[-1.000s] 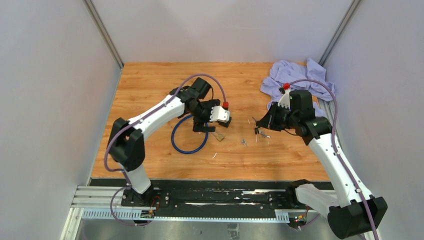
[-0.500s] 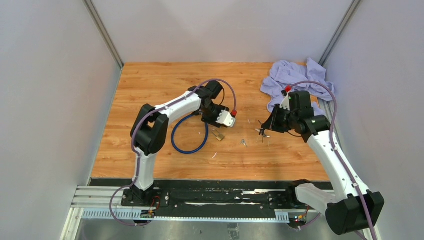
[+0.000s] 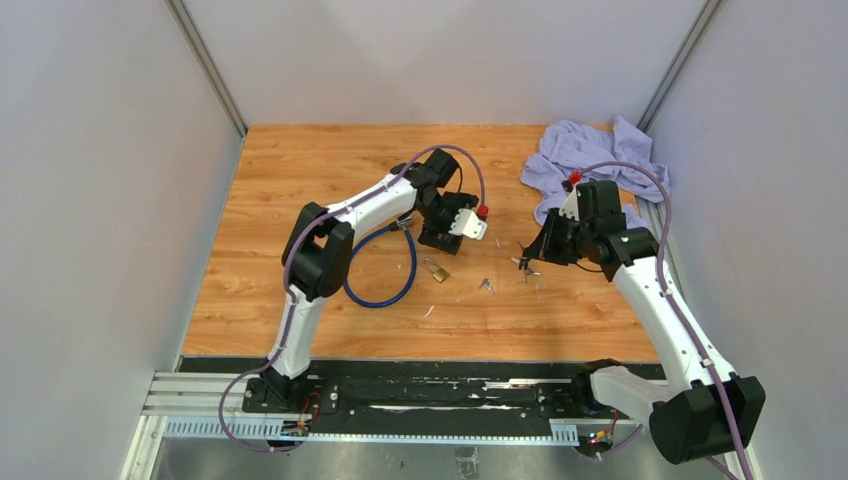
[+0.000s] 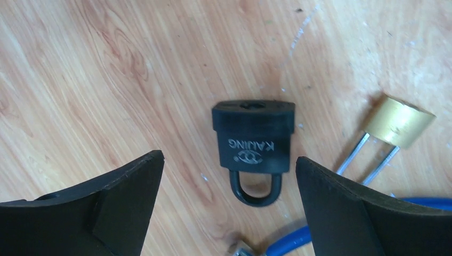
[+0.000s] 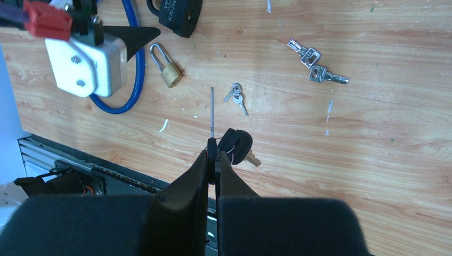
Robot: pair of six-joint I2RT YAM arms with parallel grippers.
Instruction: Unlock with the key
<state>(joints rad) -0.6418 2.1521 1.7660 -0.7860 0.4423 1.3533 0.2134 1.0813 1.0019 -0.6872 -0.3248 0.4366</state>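
The black padlock's body is mostly beyond my left gripper's fingers; the gripper should lower about 3 cm and move back about 2 cm toward my base before closing on it.
A black padlock [image 4: 253, 141] marked KAJING lies flat on the wooden table, keyhole end toward my left wrist camera; it also shows in the right wrist view [image 5: 181, 16]. My left gripper [image 4: 228, 158] is open and hovers over it, a finger on either side, not touching. In the top view the left gripper [image 3: 437, 238] hides this padlock. My right gripper [image 5: 214, 148] is shut on a black-headed key [image 5: 211, 114], blade pointing forward, with further black-headed keys [image 5: 237, 145] hanging from it. In the top view the right gripper [image 3: 528, 260] is above the table, right of the padlocks.
A small brass padlock [image 3: 435, 270] lies by a blue cable loop [image 3: 385, 290]. Small loose keys [image 3: 487, 285] lie mid-table, and another key bunch [image 5: 317, 63] lies farther off. A lilac cloth [image 3: 590, 160] is heaped at the back right corner.
My left arm has stretched out and swung right, its gripper now farther right and over the black padlock. The right gripper with the key has barely shifted.
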